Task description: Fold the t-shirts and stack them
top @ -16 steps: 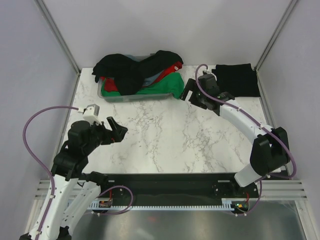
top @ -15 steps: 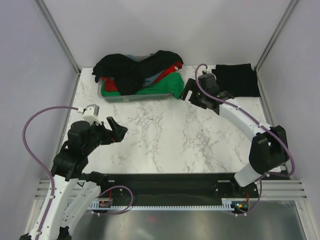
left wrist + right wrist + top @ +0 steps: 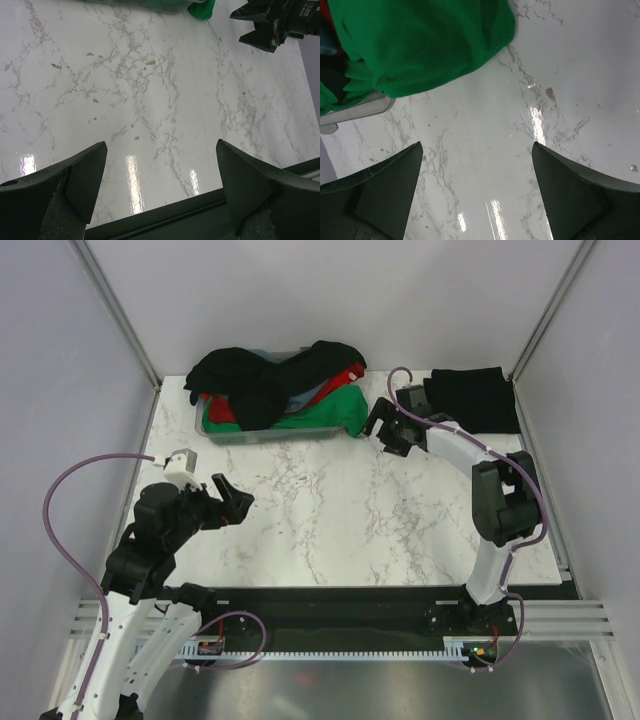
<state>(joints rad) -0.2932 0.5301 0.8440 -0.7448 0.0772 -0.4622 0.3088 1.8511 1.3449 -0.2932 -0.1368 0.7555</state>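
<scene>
My right gripper grabs the green t-shirt's loose edge spilling over the tub next, to pull the green t-shirt out for folding.
A heap of t-shirts fills the plastic tub (image 3: pixel 218 432) at the back left: black ones (image 3: pixel 262 378) on top, a red one (image 3: pixel 222 411), and a bright green one (image 3: pixel 325 412) spilling over the tub's right end onto the table. The green shirt fills the top left of the right wrist view (image 3: pixel 420 40). A folded black t-shirt (image 3: pixel 474 398) lies flat at the back right. My right gripper (image 3: pixel 381 428) is open and empty, just right of the green shirt and apart from it. My left gripper (image 3: pixel 232 499) is open and empty over the near left of the table.
The marble table (image 3: pixel 340 510) lies between the arms. Grey walls and metal posts enclose the back and sides. A black rail (image 3: pixel 330 600) runs along the near edge. The right gripper shows at the top right of the left wrist view (image 3: pixel 272 25).
The right arm has stretched back and left, and its gripper has moved slightly closer to the green shirt. The left arm has barely moved.
</scene>
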